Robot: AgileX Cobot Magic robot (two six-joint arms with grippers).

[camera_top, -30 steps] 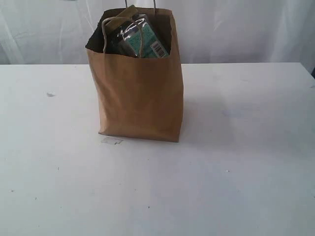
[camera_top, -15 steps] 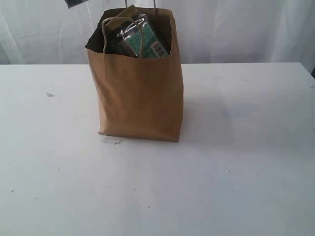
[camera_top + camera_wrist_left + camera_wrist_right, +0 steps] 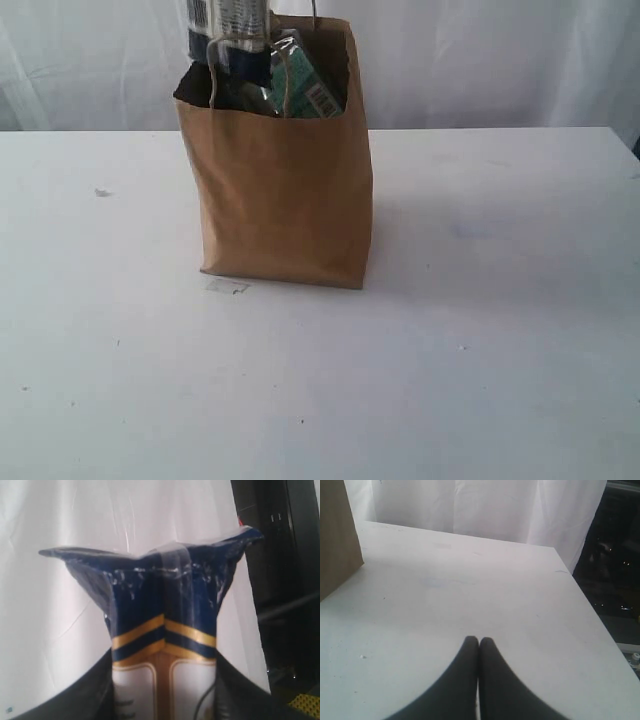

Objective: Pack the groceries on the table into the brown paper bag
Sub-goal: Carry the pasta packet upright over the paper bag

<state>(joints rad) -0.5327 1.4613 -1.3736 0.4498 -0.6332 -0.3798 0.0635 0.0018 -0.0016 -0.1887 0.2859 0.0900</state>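
My left gripper lowers the pasta packet in next before releasing it, since the lower end of the pasta packet still hangs above the bag's rim.
The brown paper bag stands upright on the white table, its mouth open, with a green-labelled pack and other groceries showing inside. The long navy-beige pasta packet hangs upright over the bag's left side, its lower end at the mouth. In the left wrist view my left gripper is shut on the pasta packet, dark fingers pressed on both sides. My right gripper is shut and empty, well away from the bag, in front of it and to its right.
A small scrap lies at the bag's front left corner. A dark speck marks the table at far left. White curtain hangs behind the table. The table's edge and dark equipment show in the right wrist view.
The pasta packet has come down from above the frame to the bag's mouth, held by my left gripper. The bag and right gripper have not moved.
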